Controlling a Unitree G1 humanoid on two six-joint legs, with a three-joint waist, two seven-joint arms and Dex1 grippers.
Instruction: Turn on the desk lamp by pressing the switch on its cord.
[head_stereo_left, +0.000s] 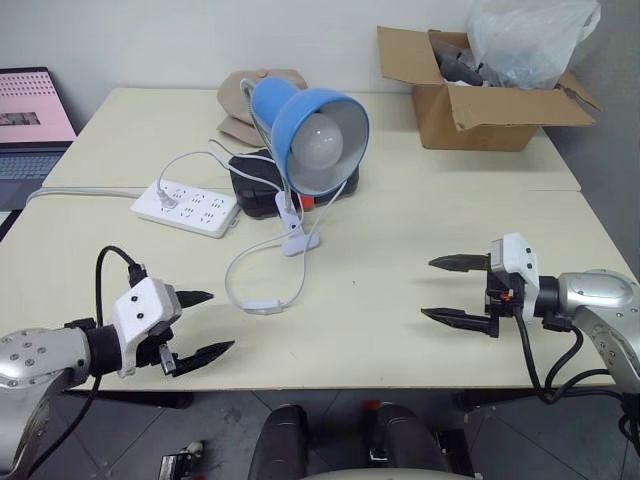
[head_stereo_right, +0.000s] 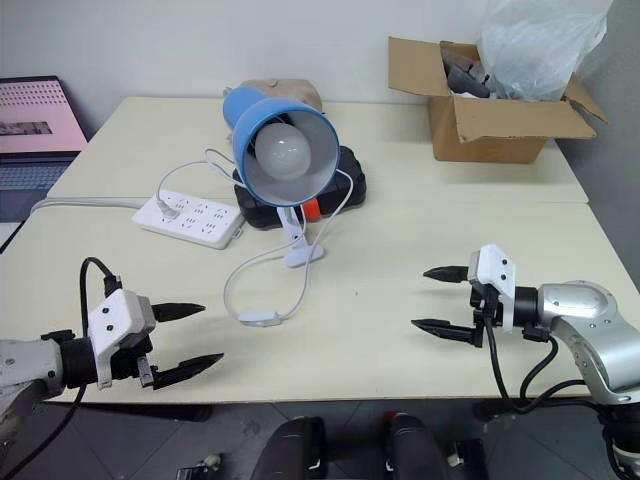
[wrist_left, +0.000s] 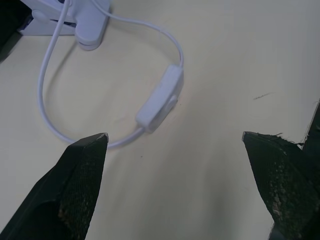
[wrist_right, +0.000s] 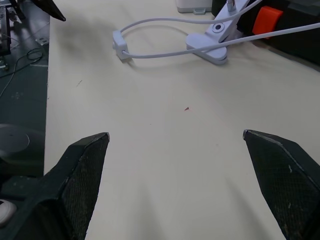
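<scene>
The robot's left gripper should next pinch the switch by its flat end where the cord loop enters, because the rocker bulges from the switch's middle.
The desk lamp has a blue dome shade and a round white bulb, unlit, and stands on its white clip base mid-table. Its thin white cord loops toward the front and carries the small white switch, which stands on its narrow edge in the left wrist view, its rocker facing sideways. My left gripper hovers open near the front edge, a short way left of the switch. My right gripper is open, well to the right of the switch, pointing left. Nothing is held.
A white power strip lies left of the lamp. A black box with an orange part sits behind the clip. A cardboard box with a plastic bag stands at the back right. A laptop is at the far left.
</scene>
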